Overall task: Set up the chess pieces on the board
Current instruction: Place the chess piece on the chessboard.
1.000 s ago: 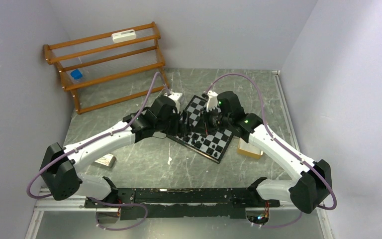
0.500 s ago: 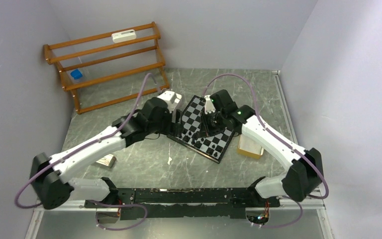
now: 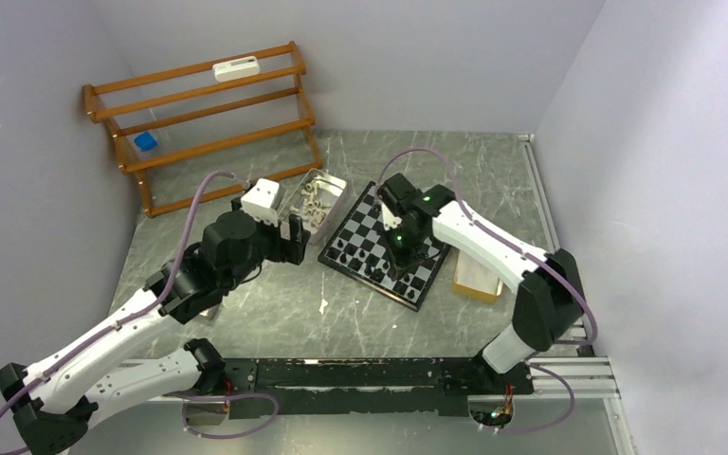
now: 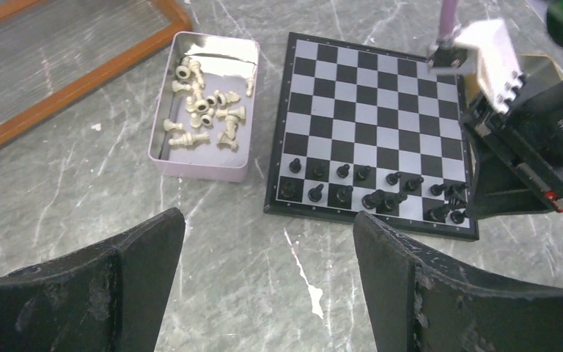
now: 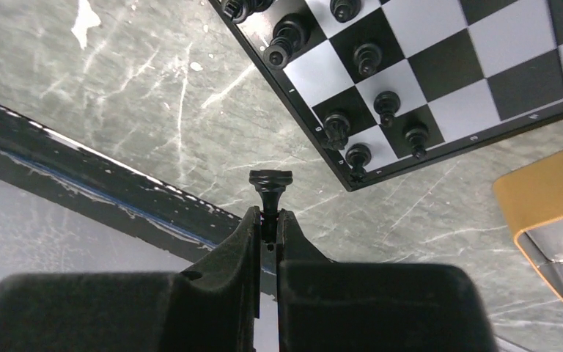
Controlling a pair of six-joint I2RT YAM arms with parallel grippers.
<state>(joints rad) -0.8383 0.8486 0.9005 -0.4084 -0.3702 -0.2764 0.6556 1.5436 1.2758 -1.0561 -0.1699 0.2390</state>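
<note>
The black chess piece is still high and short of the empty white square among standing pieces and would fall astray. I should lower it about 7 cm and move it about 1 cm outward in my right gripper, before the release.
The black-and-white chessboard (image 3: 385,241) lies mid-table, with several black chess pieces (image 4: 381,192) along its near edge. Cream-white pieces (image 4: 204,115) lie in a pink metal tray (image 4: 199,169) left of the board. My left gripper (image 4: 267,275) is open and empty above the bare table, left of the board. My right gripper (image 5: 267,214) is shut on a black chess piece (image 5: 270,183), held above the board's near corner (image 3: 408,251). Several black pieces (image 5: 370,132) stand on the corner squares beneath it.
A wooden slatted rack (image 3: 204,118) stands at the back left, holding a blue object (image 3: 145,142) and a white device (image 3: 236,68). A tan-rimmed metal tray (image 3: 475,280) sits right of the board. A small item (image 3: 201,305) lies under the left arm.
My left arm pulled back left, off the board, uncovering the tray of white pieces. My right gripper shifted over the board's near corner, holding a black piece.
</note>
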